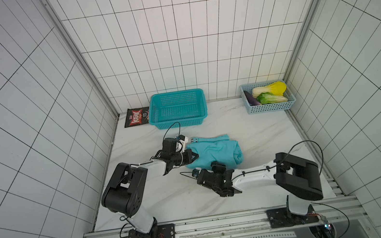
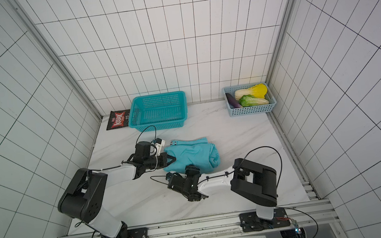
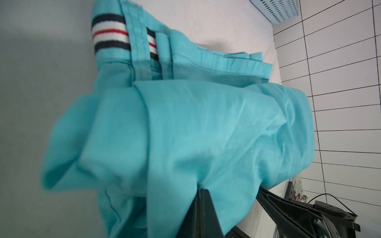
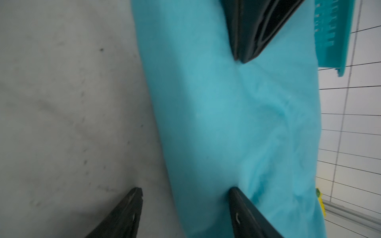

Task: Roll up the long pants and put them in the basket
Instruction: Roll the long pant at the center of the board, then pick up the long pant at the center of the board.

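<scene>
My right gripper grabs the long pants (image 1: 214, 150) by the bundle's near edge next, to roll the bundle over toward the striped waistband.
The long pants (image 1: 214, 150) (image 2: 193, 153) lie mid-table as a thick, partly rolled turquoise bundle. Their striped waistband (image 3: 110, 34) is at the far left end. My left gripper (image 1: 196, 156) (image 2: 173, 159) (image 3: 203, 189) is shut on a pinch of cloth at the bundle's left side. In the right wrist view it comes in from above, pressed into the pants (image 4: 226, 123). My right gripper (image 4: 185, 190) (image 1: 214, 172) is open at the bundle's near edge. One of its fingers (image 4: 237, 202) touches the cloth. The other is over bare table, and nothing is held between them.
A turquoise perforated basket (image 1: 179, 121) stands at the back, with a black snack bag (image 1: 135, 117) to its left. A light blue basket (image 1: 269, 108) holding vegetables sits in the back right corner. Tiled walls enclose the table on three sides.
</scene>
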Controlling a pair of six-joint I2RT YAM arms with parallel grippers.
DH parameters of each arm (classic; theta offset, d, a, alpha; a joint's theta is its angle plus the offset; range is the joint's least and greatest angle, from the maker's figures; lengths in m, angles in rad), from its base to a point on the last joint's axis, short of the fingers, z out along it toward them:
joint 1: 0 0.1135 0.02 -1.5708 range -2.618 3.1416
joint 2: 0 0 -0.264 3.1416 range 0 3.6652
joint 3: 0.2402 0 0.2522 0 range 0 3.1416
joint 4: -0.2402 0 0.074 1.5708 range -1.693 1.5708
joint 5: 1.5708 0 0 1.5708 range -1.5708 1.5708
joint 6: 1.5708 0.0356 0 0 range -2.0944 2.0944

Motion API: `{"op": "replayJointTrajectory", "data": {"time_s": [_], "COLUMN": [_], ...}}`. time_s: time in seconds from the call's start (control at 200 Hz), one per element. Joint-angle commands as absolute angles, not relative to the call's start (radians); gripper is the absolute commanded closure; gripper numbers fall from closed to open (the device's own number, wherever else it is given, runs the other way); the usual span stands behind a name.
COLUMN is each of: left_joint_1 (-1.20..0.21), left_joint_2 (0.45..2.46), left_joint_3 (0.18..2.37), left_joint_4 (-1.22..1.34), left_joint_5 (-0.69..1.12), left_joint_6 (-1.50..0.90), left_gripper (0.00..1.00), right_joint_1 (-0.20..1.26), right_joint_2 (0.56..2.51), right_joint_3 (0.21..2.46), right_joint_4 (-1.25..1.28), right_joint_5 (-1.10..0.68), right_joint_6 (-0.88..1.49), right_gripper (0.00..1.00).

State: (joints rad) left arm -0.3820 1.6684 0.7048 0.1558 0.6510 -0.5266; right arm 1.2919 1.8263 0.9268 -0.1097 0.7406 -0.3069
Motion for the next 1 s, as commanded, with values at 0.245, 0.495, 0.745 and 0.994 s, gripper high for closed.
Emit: {"op": "replayJointTrajectory", "data": {"time_s": [0.245, 0.495, 0.745, 0.994], "left_joint_1": [-0.364, -0.302, -0.244, -0.242], "left_joint_2": [1.6, 1.383, 1.16, 1.215], "left_joint_3": [0.666, 0.636, 0.632, 0.622], "left_joint_4": [0.131, 0.085, -0.031, -0.027], "left_joint_5": [0.652, 0.672, 0.593, 0.614], "left_joint_6": [-0.53, -0.563, -0.515, -0.537], "left_gripper": [1.0, 1.0, 1.0, 1.0], "right_joint_1": [1.164, 0.983, 0.789, 0.63], "right_joint_2": [1.956, 1.686, 1.739, 2.156], "right_joint_3": [1.002, 1.135, 1.433, 1.817], "right_joint_4": [-0.162, -0.535, -0.946, -1.157], "right_joint_5": [0.644, -0.177, -0.733, -0.744], "right_joint_6": [-0.388, -0.262, -0.24, -0.292], "right_gripper": [0.85, 1.0, 1.0, 1.0]}}
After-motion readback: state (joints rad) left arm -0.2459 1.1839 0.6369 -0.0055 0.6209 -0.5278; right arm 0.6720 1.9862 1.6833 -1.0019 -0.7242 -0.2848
